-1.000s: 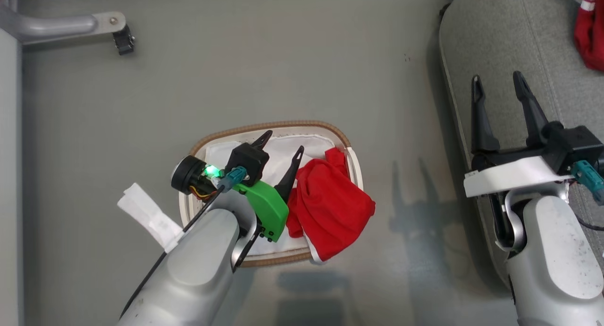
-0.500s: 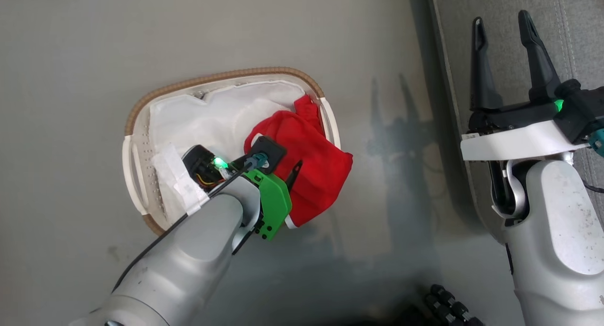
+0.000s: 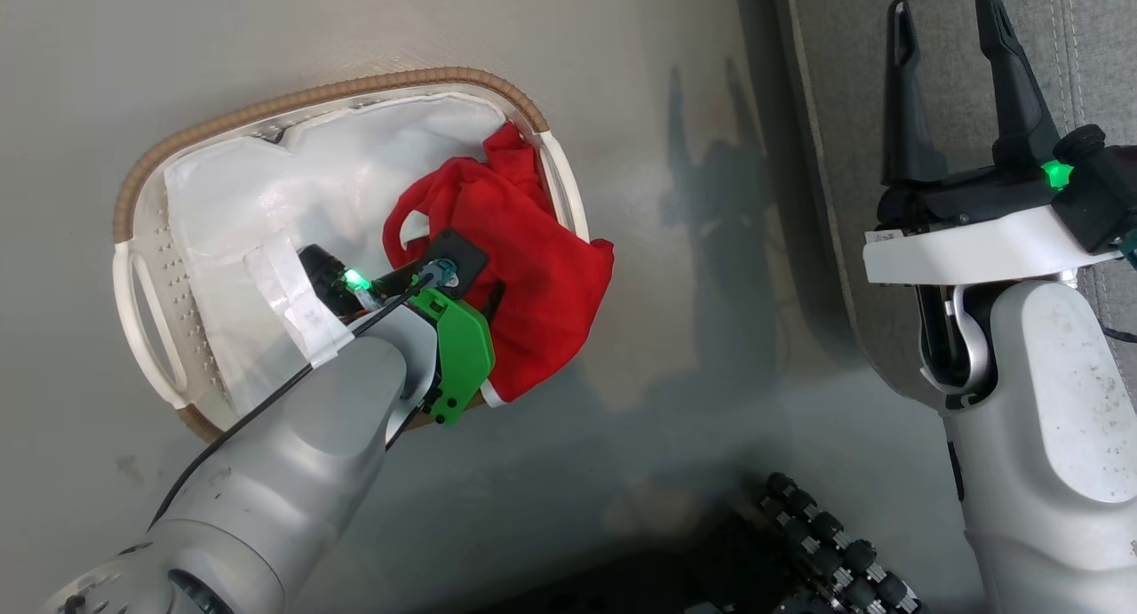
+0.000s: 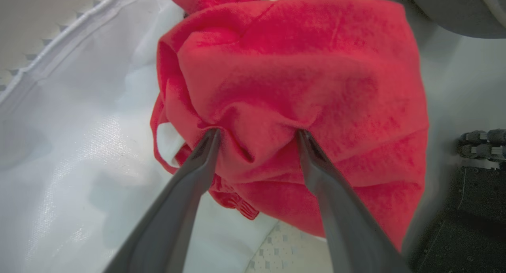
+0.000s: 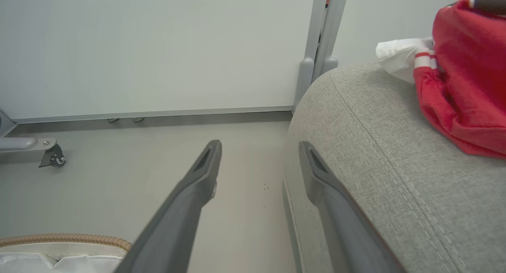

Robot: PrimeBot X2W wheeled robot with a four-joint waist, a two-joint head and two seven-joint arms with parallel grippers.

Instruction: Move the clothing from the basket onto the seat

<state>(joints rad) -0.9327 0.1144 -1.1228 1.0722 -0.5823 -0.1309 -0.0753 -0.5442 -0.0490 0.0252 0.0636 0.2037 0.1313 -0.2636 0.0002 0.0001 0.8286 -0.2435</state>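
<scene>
My left gripper will next grab a raised fold (image 4: 258,130) between its fingers to move the red clothing onto the seat, because the cloth around it is slack.
A bright red piece of clothing (image 3: 533,267) lies bunched against the right side of the white basket (image 3: 355,85) and hangs over its brown rim. My left gripper (image 4: 257,136) is open, both fingertips pressed into the red cloth (image 4: 300,67), with a raised fold between them. The white liner (image 4: 71,154) shows to the left of it. My right gripper (image 3: 943,5) is open and empty, held above the left edge of the grey seat (image 3: 1093,54). In the right wrist view, a second red garment (image 5: 466,75) with white stripe trim rests on the seat (image 5: 395,154).
The basket stands on grey floor left of the seat. Dark ribbed rollers (image 3: 826,543) sit at the bottom edge of the head view. A castor on a metal leg (image 5: 51,156) and a grey post (image 5: 320,48) stand by the far wall. White cloth (image 5: 399,57) lies beside the red garment on the seat.
The head camera has shifted, so the basket now shows higher and further left. My left gripper has gone from over the liner down onto the red clothing. The right gripper stays open.
</scene>
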